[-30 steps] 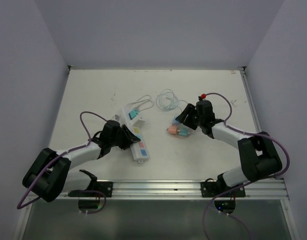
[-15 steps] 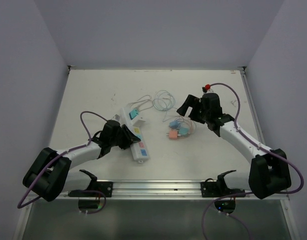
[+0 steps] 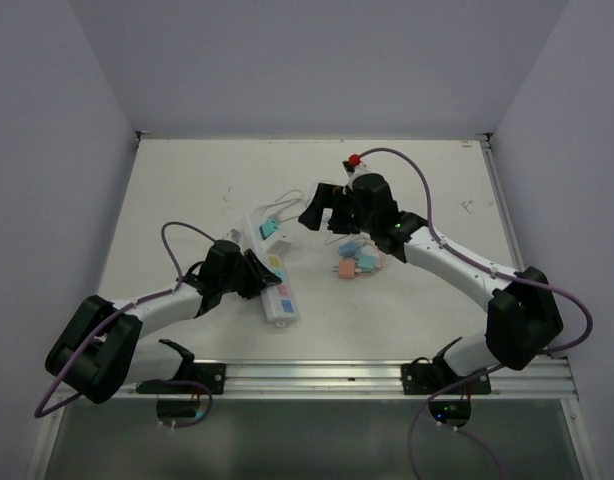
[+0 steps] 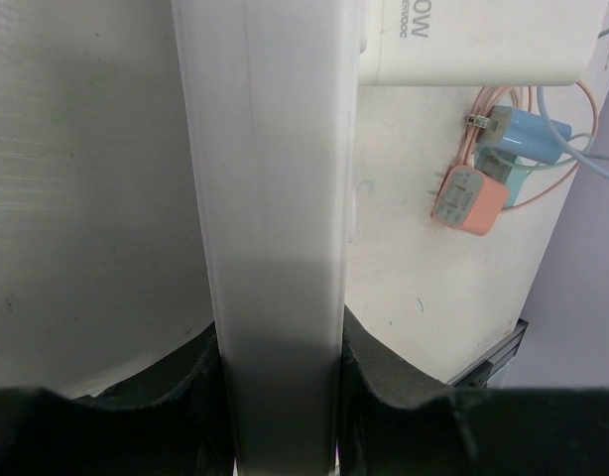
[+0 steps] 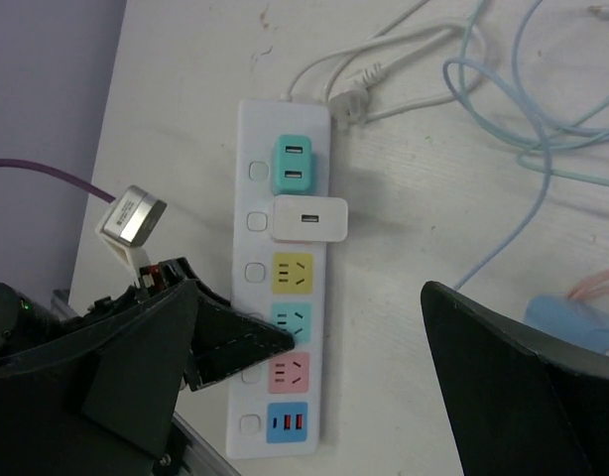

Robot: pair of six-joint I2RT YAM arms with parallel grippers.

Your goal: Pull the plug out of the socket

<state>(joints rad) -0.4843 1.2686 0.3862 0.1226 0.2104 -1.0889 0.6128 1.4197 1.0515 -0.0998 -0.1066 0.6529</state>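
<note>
The white charger block (image 5: 309, 219) should be grabbed across its two short ends by my right gripper to pull it off. The teal plug stays free that way.
The socket (image 3: 283, 300), a long white power strip (image 5: 285, 288), lies left of centre. Two plugs sit in its far end: a teal one (image 5: 293, 164) and a white charger block (image 5: 309, 219). The yellow, teal, pink and blue faces below them are bare. My left gripper (image 3: 249, 272) is shut across the strip's middle. In the left wrist view its pads (image 4: 384, 387) press on both long sides of the strip. My right gripper (image 3: 320, 207) hovers open to the right of the strip's far end, with nothing between its fingers (image 5: 523, 377).
Loose orange (image 3: 343, 268) and blue (image 3: 365, 262) plugs lie right of the strip, with thin pale cables (image 3: 332, 200) looped behind them. The strip's own white cord (image 5: 384, 59) runs off its far end. Walls close the table on three sides.
My right gripper has opened wide, left the loose plugs and swung left toward the strip's far end. The left gripper and the strip have not moved.
</note>
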